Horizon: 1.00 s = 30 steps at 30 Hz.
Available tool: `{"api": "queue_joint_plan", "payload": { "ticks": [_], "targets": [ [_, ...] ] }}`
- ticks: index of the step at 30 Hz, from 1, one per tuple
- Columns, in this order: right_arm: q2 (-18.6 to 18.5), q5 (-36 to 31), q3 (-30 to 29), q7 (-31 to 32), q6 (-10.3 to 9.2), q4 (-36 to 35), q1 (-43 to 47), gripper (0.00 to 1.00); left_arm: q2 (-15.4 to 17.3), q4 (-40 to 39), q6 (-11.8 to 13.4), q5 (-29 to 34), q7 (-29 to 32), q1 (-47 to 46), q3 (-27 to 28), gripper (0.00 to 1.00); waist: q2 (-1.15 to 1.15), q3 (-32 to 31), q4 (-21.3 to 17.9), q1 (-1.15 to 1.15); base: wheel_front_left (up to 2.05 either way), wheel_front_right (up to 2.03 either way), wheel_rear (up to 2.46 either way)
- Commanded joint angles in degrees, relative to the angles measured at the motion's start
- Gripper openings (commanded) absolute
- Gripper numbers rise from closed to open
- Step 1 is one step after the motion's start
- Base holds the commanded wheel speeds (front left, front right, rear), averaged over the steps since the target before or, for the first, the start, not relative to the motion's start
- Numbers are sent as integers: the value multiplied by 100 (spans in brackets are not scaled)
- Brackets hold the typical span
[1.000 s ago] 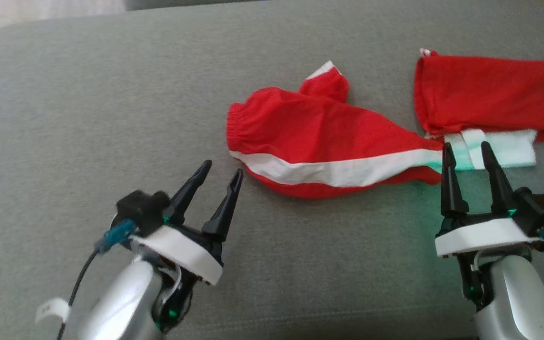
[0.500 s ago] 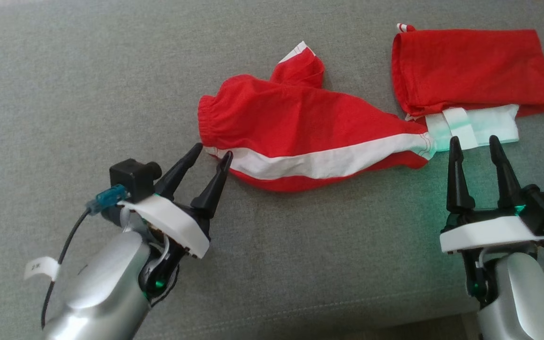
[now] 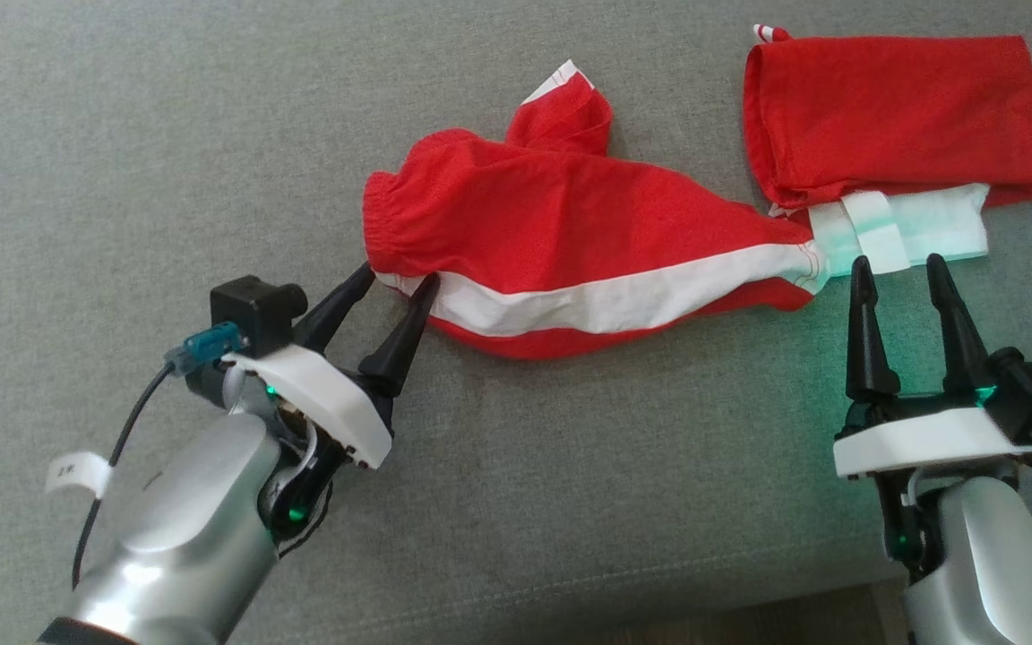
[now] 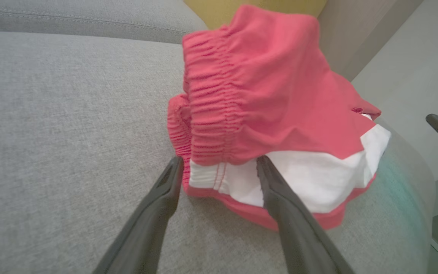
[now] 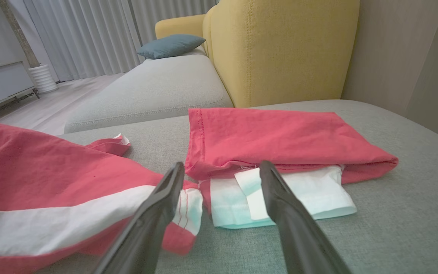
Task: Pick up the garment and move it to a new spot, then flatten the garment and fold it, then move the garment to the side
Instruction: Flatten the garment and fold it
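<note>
My left gripper should next grab the shorts (image 3: pixel 577 220) by the white-striped waistband corner (image 3: pixel 399 281), because that corner lies at the near edge of the shorts, right between its open fingers.
The garment (image 3: pixel 570 233) is a pair of red shorts with a white side stripe, lying crumpled across the middle of the grey sofa cushion (image 3: pixel 122 134). My left gripper (image 3: pixel 399 273) is open at its gathered waistband end. In the left wrist view the garment (image 4: pixel 264 95) has its white-striped waistband corner between the spread fingers of the left gripper (image 4: pixel 219 160). My right gripper (image 3: pixel 897 262) is open just short of the leg hem. In the right wrist view the garment (image 5: pixel 51 179) lies to the left of the right gripper (image 5: pixel 222 164), whose left finger crosses the hem.
A second red garment (image 3: pixel 901 116), folded, with a white piece under it, lies at the back right, just past the right gripper, and appears as the folded garment (image 5: pixel 280 137). A yellow sofa back (image 5: pixel 280 49) stands behind. The cushion's front edge (image 3: pixel 749 609) runs along the bottom.
The head camera has tilted, shifting the whole picture. My left gripper has moved forward from a gap short of the shorts to straddling the waistband corner. Both grippers stay open.
</note>
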Motion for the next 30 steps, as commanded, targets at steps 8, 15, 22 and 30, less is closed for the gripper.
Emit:
{"api": "queue_joint_plan", "payload": {
  "ticks": [8,15,22,30],
  "targets": [
    [-17,9,96,-71,-5,-123,-168,100,256,-97,-34,-129,-32,-339,100,0,0,14,-19,0,0,0,0],
    [-17,-25,175,10,-5,84,-116,100,283,-298,-34,54,-32,-144,348,0,0,-119,60,0,0,0,0],
    [-17,229,458,247,-5,405,-137,100,308,-575,-34,246,-32,90,567,0,0,-204,164,0,0,0,0],
    [-17,587,602,291,-5,1012,-634,100,254,-644,-34,393,-32,124,511,0,0,-163,281,0,0,0,0]
  ]
}}
